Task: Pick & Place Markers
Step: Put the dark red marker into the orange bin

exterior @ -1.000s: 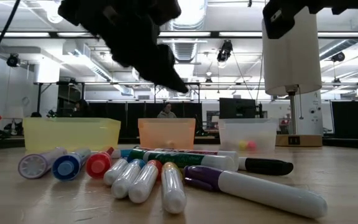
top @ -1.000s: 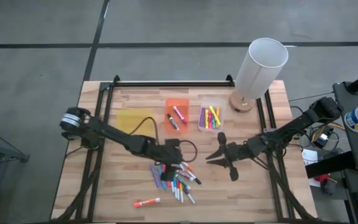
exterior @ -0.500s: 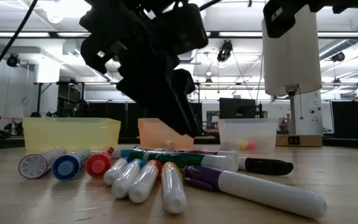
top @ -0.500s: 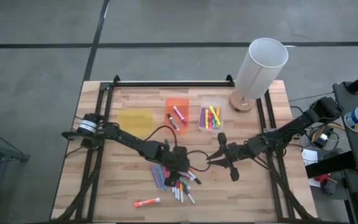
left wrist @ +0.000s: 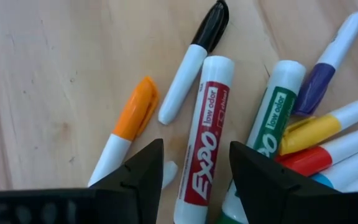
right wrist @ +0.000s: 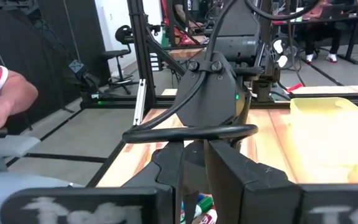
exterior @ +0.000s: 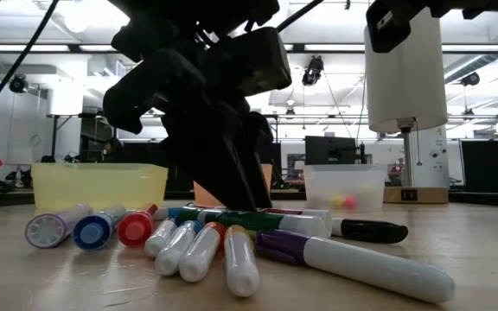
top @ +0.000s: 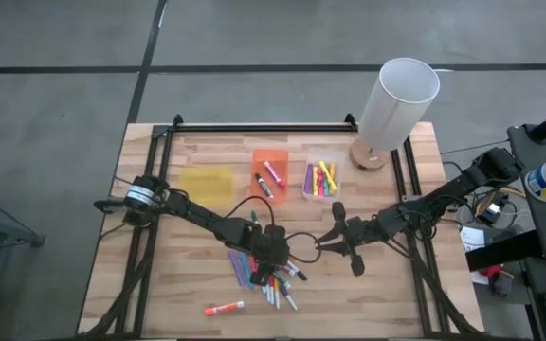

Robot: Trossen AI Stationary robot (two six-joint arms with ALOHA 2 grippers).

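I should close my left gripper now, because its fingers are right beside the red label and closing them would hold the label.
Several markers lie in a loose pile on the wooden table, shown close up in the low view. My left gripper hangs open just over the pile's far side, slanting down. In the left wrist view its fingers stand on either side of a white marker with a red label. An orange-capped marker and a green-labelled one lie beside it. My right gripper waits level to the pile's right, empty, with its fingers a narrow gap apart.
A yellow bin, an orange bin and a clear bin, the last two holding markers, stand in a row at the far side. A white cylinder on a wooden base stands far right. One red-capped marker lies apart, near the front.
My left gripper has come down toward the marker pile, moving toward the table's right and near edges and tipping more steeply downward. Its fingers have stayed open. The markers have not moved.
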